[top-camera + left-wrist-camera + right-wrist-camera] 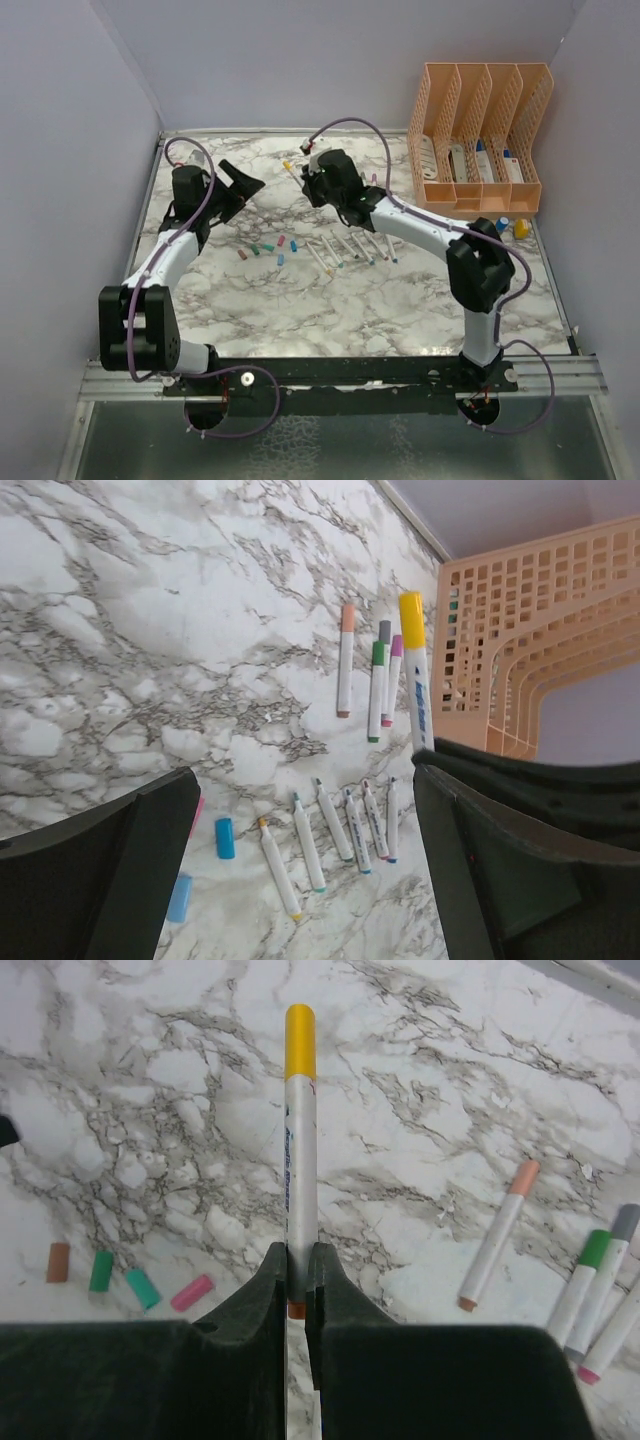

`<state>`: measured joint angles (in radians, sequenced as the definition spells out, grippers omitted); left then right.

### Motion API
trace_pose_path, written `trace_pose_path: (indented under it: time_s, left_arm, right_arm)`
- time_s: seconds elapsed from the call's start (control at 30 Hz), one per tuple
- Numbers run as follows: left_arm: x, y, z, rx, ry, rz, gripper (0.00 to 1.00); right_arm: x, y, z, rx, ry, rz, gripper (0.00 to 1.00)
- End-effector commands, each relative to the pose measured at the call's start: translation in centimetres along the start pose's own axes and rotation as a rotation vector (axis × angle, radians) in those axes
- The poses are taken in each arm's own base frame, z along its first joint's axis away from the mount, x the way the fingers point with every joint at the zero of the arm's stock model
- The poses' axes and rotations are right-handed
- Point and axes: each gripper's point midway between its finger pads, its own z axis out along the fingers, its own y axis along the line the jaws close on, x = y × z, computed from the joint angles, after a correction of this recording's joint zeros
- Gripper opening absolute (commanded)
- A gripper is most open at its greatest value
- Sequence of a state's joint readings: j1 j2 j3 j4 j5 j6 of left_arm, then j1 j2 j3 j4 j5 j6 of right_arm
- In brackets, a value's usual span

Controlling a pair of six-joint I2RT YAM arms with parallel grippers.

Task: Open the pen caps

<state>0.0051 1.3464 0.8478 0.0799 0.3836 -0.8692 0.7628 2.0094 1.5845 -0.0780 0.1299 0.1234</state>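
Observation:
The yellow cap is the part my left gripper will grab to pull the pen open, and the pen's white body is left for my right gripper.
My right gripper (298,1260) is shut on a white pen (300,1160) with its yellow cap (299,1040) on, held above the table and pointing toward the left gripper (240,185). The left gripper (300,880) is open and empty. Several uncapped pens (340,825) lie in a row on the marble. Four capped pens (377,675) lie further back. Loose caps lie on the table: teal (142,1288), pink (191,1292), green (100,1270), blue (225,838). In the top view the caps (265,248) sit left of the pen row (350,250).
A peach lattice file organiser (480,135) stands at the back right with items in its slots. Small blue and yellow bottle-like items (512,228) sit in front of it. Grey walls close in the marble table (300,320) on three sides.

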Motion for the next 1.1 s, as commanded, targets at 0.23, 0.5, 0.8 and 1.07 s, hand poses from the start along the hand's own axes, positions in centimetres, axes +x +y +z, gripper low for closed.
trace_pose_path:
  time_s: [0.23,0.5,0.8,1.07]
  left_arm:
    - [1.7,-8.4,5.6,0.229,0.088,0.013,0.92]
    - [4.6,-9.6,7.4,0.250,0.139,0.003,0.92]
    - [4.9,-9.7,8.0,0.259,0.139,-0.007,0.81]
    - [5.3,-10.2,8.3,0.282,0.154,-0.013,0.65]
  right_arm:
    - [-0.8,-0.9,-7.2,0.010,-0.048,0.049,0.01]
    - [-1.0,-0.3,-8.8,-0.030,-0.060,0.065,0.01]
    - [-0.9,0.7,-9.3,-0.090,-0.063,0.070,0.01]
    - [-0.9,1.3,-9.6,-0.130,-0.073,0.065,0.01]
